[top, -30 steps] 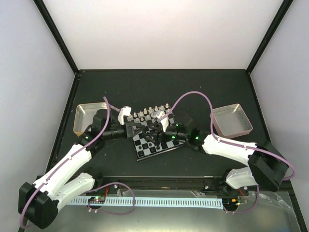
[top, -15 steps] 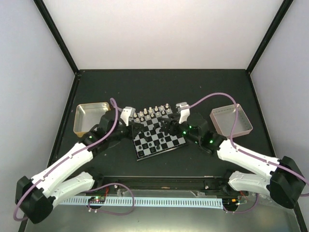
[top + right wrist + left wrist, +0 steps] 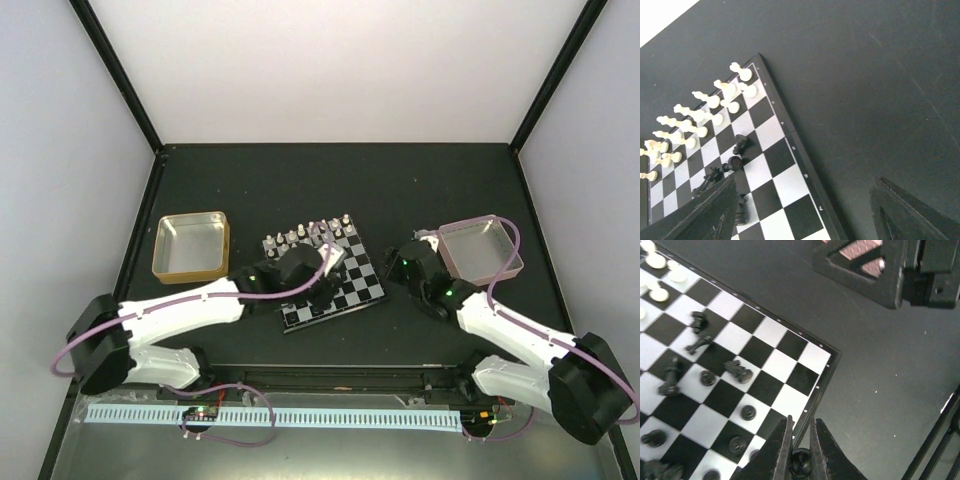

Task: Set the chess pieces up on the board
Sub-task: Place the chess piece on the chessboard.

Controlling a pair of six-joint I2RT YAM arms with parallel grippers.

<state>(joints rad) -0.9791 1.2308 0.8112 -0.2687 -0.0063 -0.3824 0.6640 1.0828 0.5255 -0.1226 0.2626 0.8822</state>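
My left gripper should keep holding the black chess piece and first lower it about 9 cm and move about 6 cm to the right, since the piece is still well above the board's near edge and it's too early to let go.
The board lies tilted in the middle of the table, with white chess pieces in rows along its far edge. Several black chess pieces are scattered on its near half, some standing, some on their sides. My left gripper hangs over the board's near edge and is shut on a black chess piece, as the left wrist view shows. My right gripper is open and empty just right of the board; the right wrist view shows white pieces and black ones.
A brass-coloured metal tray stands left of the board and a pinkish metal tray stands to its right, beside the right arm. The right gripper's body shows at the top of the left wrist view.
My left gripper has swung from the board's left edge across to its near right part. My right gripper has pulled back off the board to its right side.
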